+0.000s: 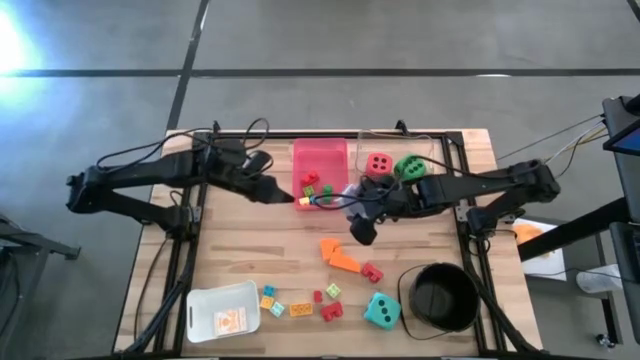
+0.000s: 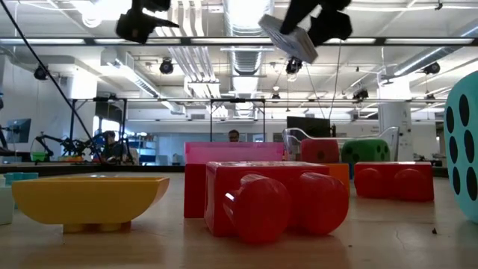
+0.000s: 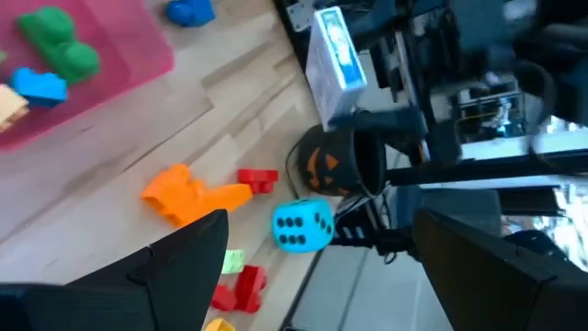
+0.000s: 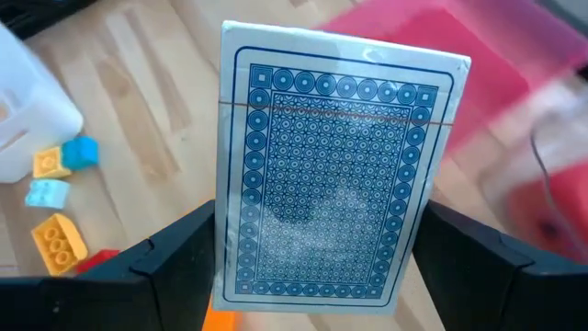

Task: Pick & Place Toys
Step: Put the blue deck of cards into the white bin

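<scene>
My left gripper is going to put the pack of cards in the white container (image 1: 213, 303), so it will grab the pack by its broad sides next.
My right gripper (image 1: 360, 228) is shut on a pack of cards with a blue patterned back (image 4: 331, 175), above the table's middle; the pack also shows in the low view (image 2: 290, 36). My left gripper (image 1: 297, 199) is open and empty at the near left corner of the pink tray (image 1: 320, 160), where small bricks lie. Orange bricks (image 1: 340, 255) and a red brick (image 1: 372, 271) lie on the table. The teal die (image 1: 381, 310) stands at the near side, and the red die (image 1: 378, 163) and green die (image 1: 408, 167) at the far side. My right gripper pinches the card pack by its two long edges (image 4: 225, 248), near the end closest to the wrist, between its two fingers (image 4: 175, 262). The pack stands out past the fingers, its patterned back toward the wrist camera. It is lifted clear of the table.
A black round bucket (image 1: 440, 297) stands at the near right. A white container (image 1: 222, 310) lies at the near left, with several small bricks (image 1: 300, 305) beside it. My right arm's cable hangs above the tray's near side (image 1: 335, 200). Bare wood shows left of the orange bricks.
</scene>
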